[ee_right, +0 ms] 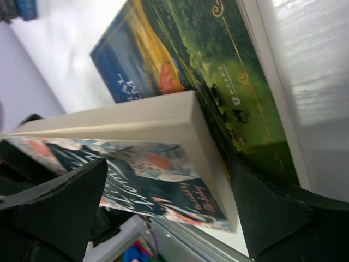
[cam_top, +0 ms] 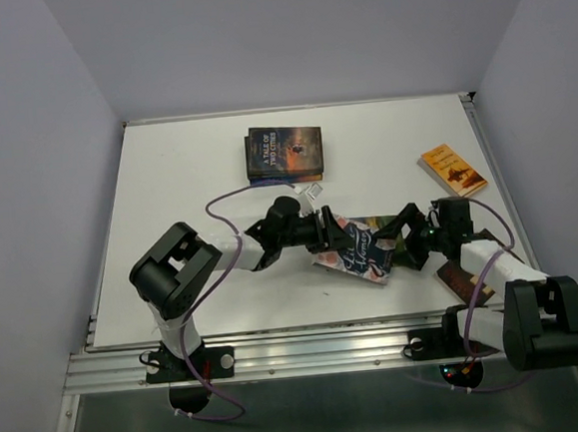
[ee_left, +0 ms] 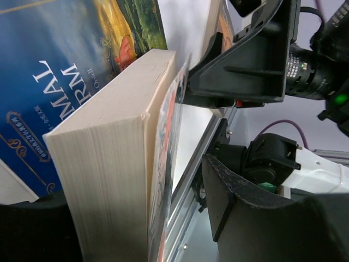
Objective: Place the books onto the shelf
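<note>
Next, my right gripper grabs the floral book by its pale page edge (cam_top: 391, 259) (ee_right: 209, 158), which leaves the opposite edge free to go over the stack of books at the back of the table.
A floral pink-teal book (cam_top: 355, 252) stands tilted on its edge at the table's middle, leaning over a blue-green book (ee_right: 180, 60) that lies flat. My left gripper (cam_top: 333, 237) straddles it from the left and is open. One finger (ee_left: 240, 207) stands a gap away from the floral cover (ee_left: 166, 164). My right gripper (cam_top: 399, 243) straddles the same book from the right, jaws wide, the pale page edge (ee_right: 136, 117) between its fingers (ee_right: 60, 202). A stack of dark blue books (cam_top: 284, 151) lies at the back, and an orange book (cam_top: 453, 169) at the right. The shelf is out of view.
A dark brown book (cam_top: 463, 283) lies partly under my right arm near the front right. The table's metal front rail (cam_top: 310, 349) runs under the arm bases. Purple walls enclose the table on three sides.
</note>
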